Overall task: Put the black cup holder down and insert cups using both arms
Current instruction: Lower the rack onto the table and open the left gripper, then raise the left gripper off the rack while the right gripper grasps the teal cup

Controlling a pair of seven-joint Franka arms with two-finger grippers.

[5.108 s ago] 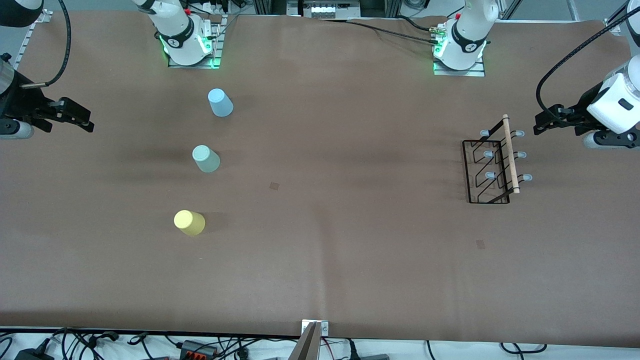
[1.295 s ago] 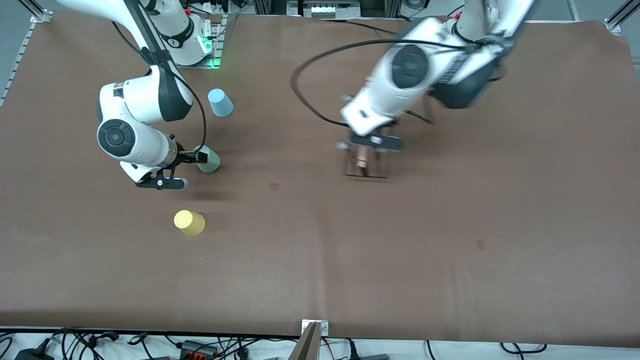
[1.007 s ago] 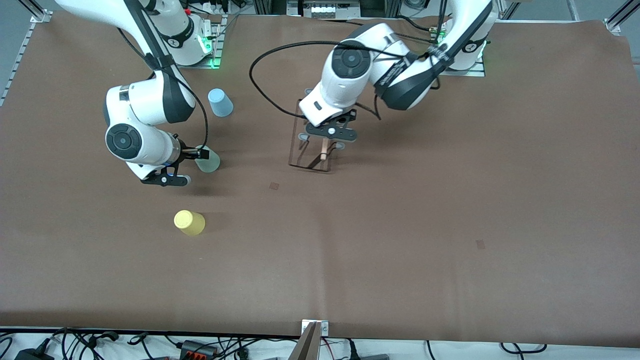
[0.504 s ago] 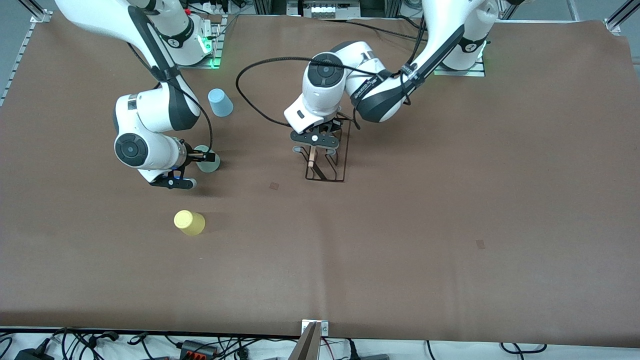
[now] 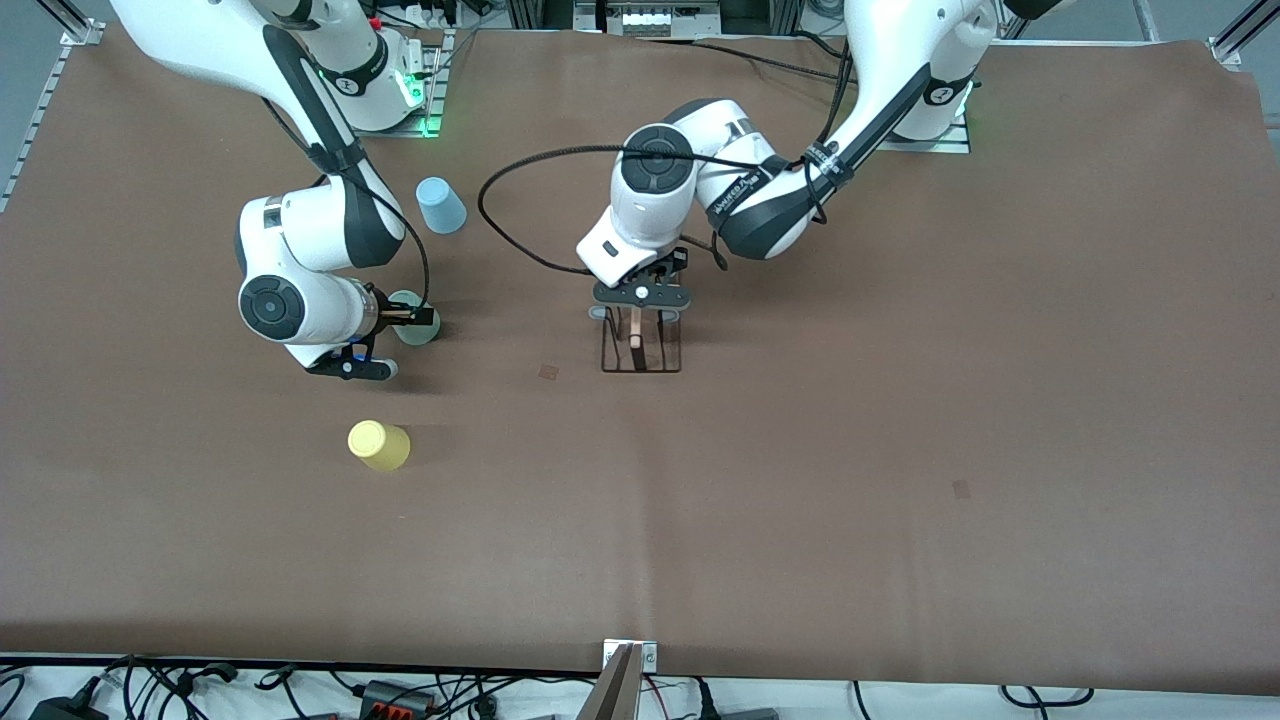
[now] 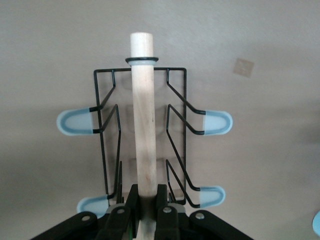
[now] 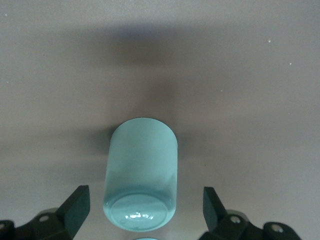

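The robot's right gripper needs to insert the pale green cup on the black cup holder, so next it needs to grab the cup by its closed base end (image 7: 140, 212).
The black cup holder (image 5: 641, 347) stands near the table's middle. My left gripper (image 5: 637, 300) is shut on its wooden rod handle (image 6: 142, 120), right over it; the grey-blue peg caps (image 6: 75, 122) stick out on both sides. The pale green cup (image 5: 412, 320) stands upside down toward the right arm's end. My right gripper (image 5: 385, 340) is open, with the pale green cup (image 7: 141, 172) between its fingers (image 7: 75, 205), neither touching it. The light blue cup (image 5: 440, 205) stands farther from the front camera than the green one, the yellow cup (image 5: 378, 445) nearer.
The brown table (image 5: 900, 400) spreads wide toward the left arm's end. Both arm bases (image 5: 375, 80) stand along the edge farthest from the front camera. Cables lie along the near edge (image 5: 400, 690).
My left gripper brought the cup holder from the left arm's end to the table's middle, turning it, and lowered it. My right gripper came in from the table's end and down over the green cup, staying open.
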